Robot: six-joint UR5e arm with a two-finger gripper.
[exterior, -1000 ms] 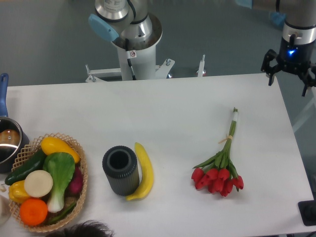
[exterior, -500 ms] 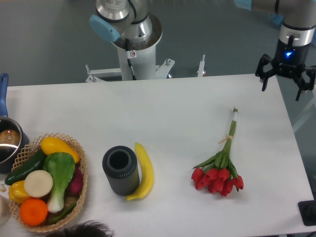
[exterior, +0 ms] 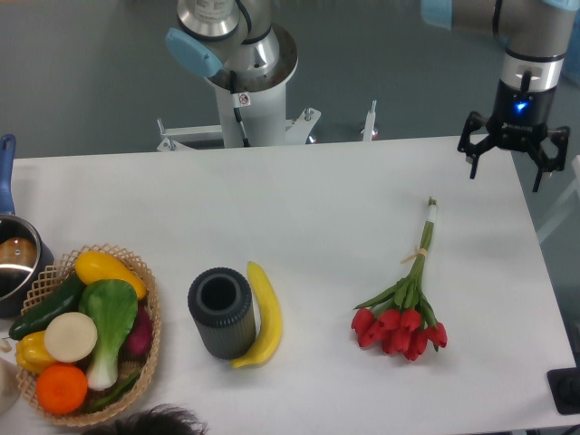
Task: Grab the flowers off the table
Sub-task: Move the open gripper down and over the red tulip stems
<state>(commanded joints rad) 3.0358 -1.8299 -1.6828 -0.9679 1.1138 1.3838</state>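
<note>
My gripper grabs the red tulips (exterior: 400, 332) by their tied green stems next, to pick up the flowers from the table.
The flowers (exterior: 404, 305), a bunch of red tulips with long green stems tied together, lie on the white table (exterior: 299, 208) at the right, heads toward the front and stem ends pointing to the back. My gripper (exterior: 505, 172) hangs above the table's back right corner, open and empty, with its fingers pointing down. It is behind and to the right of the stem ends, well apart from them.
A yellow banana (exterior: 263, 314) lies next to a dark grey cylinder cup (exterior: 220, 313) at the middle front. A wicker basket (exterior: 145, 362) of vegetables and fruit stands at the front left. A pot (exterior: 14, 263) sits at the left edge. The robot base (exterior: 245, 82) stands behind the table.
My gripper has moved left, from past the table's right edge to above its back right corner. The flowers have not moved.
</note>
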